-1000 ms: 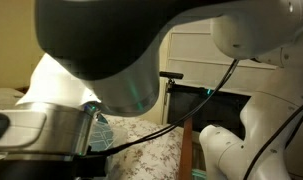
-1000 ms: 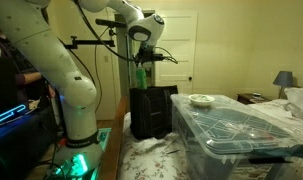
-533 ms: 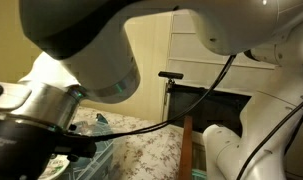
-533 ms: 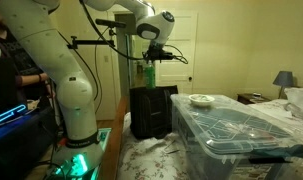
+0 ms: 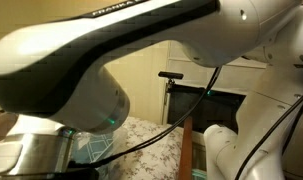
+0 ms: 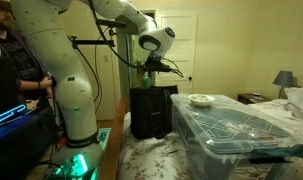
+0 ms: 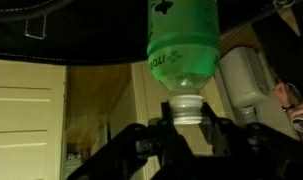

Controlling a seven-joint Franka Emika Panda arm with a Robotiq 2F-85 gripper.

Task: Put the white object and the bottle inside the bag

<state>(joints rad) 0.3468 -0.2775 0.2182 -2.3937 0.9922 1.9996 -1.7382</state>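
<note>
I should move the bottle before my gripper releases it, since it hangs above the bag's top, its cap is outside the dark edge, and it would drop short now.
My gripper is shut on the white cap of the green translucent bottle. In the wrist view the bottle's body points away from the fingers toward a dark surface. In an exterior view the gripper holds the bottle hanging just above the top of a dark upright bag. A round white object lies on the lid of a clear plastic tub, to the right of the bag and apart from the gripper.
The robot's white arm and base stand left of the dark bag. A person is at the left edge. A lamp stands at the far right. The arm fills most of an exterior view, above a translucent container.
The gripper has carried the bottle a little to the right and lower, over the dark bag. Its grip on the cap is unchanged.
</note>
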